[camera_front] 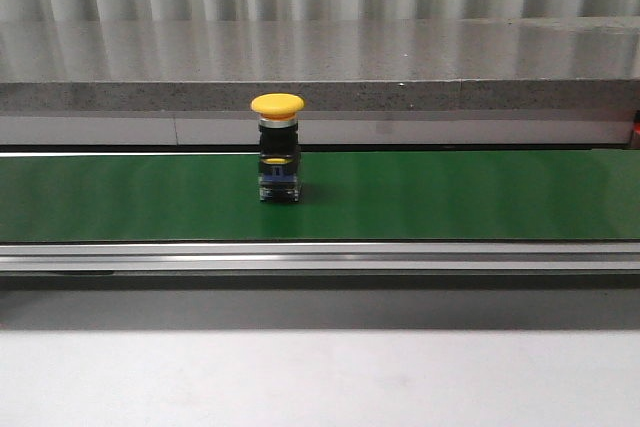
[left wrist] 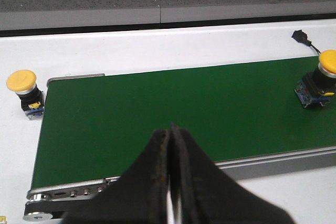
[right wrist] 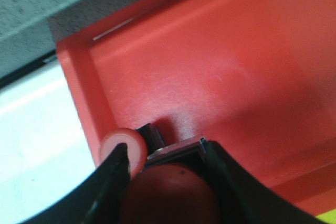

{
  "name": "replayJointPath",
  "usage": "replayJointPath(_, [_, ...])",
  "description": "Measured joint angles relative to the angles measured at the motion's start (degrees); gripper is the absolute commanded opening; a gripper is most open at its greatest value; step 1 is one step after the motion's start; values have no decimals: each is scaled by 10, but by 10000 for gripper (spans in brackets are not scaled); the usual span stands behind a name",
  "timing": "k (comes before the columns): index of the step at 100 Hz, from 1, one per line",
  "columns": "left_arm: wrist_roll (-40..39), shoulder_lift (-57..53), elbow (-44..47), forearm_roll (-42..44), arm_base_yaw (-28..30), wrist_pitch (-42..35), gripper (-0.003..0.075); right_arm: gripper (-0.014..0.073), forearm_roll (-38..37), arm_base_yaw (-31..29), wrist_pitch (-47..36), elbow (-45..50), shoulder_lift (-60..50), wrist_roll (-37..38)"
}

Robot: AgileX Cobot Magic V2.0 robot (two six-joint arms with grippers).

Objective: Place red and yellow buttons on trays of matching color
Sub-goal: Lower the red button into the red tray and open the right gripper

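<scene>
My right gripper should lower the red button onto the bottom of the red tray before it lets go. The red button's dark base (right wrist: 181,149) is still above the bottom of the tray.
A yellow button (camera_front: 277,147) stands upright on the green belt (camera_front: 450,197) in the front view; the left wrist view shows it at the belt's far end (left wrist: 319,80). A second yellow button (left wrist: 23,88) stands on the white table just off the belt's other end. My left gripper (left wrist: 170,129) is shut and empty above the belt's near edge. My right gripper (right wrist: 165,150) is shut on a red button (right wrist: 168,192) inside the red tray (right wrist: 220,66). Another red button (right wrist: 126,145) lies in that tray beside one finger. Neither gripper appears in the front view.
A grey stone ledge (camera_front: 320,67) runs behind the belt. The belt's metal rail (camera_front: 320,255) lies along its front. A black connector with a cable (left wrist: 302,37) rests on the table beyond the belt. A yellow corner (right wrist: 328,216) shows past the red tray's edge.
</scene>
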Motion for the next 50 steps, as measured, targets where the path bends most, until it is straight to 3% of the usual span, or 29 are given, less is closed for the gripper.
replayJointPath(40, [0,0,0,0,0,0,-20,173,6,0,-73,-1,102,1])
replayJointPath(50, [0,0,0,0,0,0,-20,225,13,0,-91,-3,117,1])
